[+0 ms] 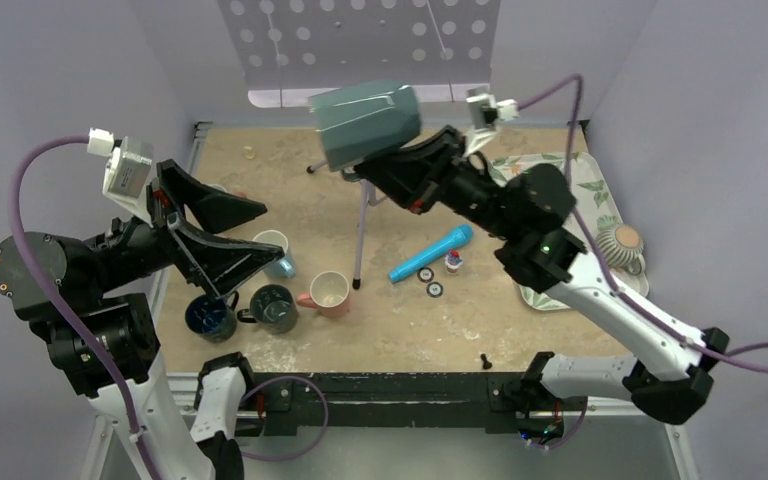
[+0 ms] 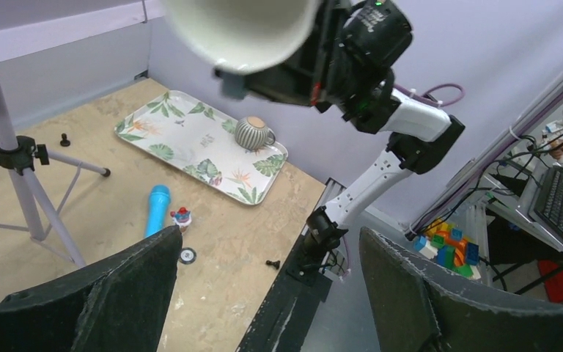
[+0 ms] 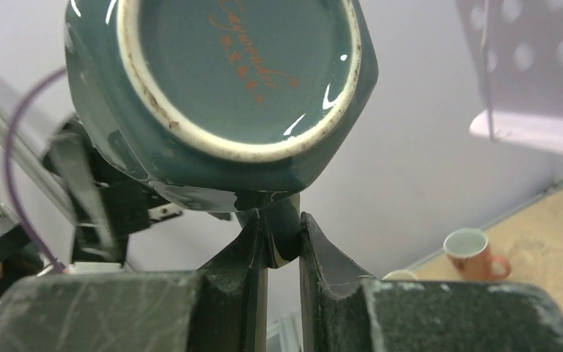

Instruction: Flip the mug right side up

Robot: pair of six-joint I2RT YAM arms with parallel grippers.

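The teal-grey mug needs to be turned over and set upright, so my left gripper will next grip it by its open rim [image 1: 321, 132], opposite its base.
My right gripper [image 1: 392, 160] is shut on the handle of a teal-grey mug [image 1: 365, 122] and holds it high above the back middle of the table. The mug is tilted on its side. In the right wrist view its base [image 3: 227, 73] faces the camera, and the fingers [image 3: 322, 249] pinch the dark handle [image 3: 282, 238]. In the left wrist view its white inside [image 2: 238, 29] shows at the top. My left gripper [image 1: 260, 232] is open and empty above the mugs at the left; it also shows in the left wrist view [image 2: 267, 242].
On the table stand a white-and-blue mug [image 1: 272, 245], a pink mug [image 1: 328, 290], a dark green mug [image 1: 273, 305] and a dark blue mug [image 1: 208, 315]. A tripod [image 1: 363, 220], a blue toy microphone [image 1: 430, 255] and a leaf-print tray [image 1: 580, 195] holding a striped mug [image 1: 620, 240] lie to the right.
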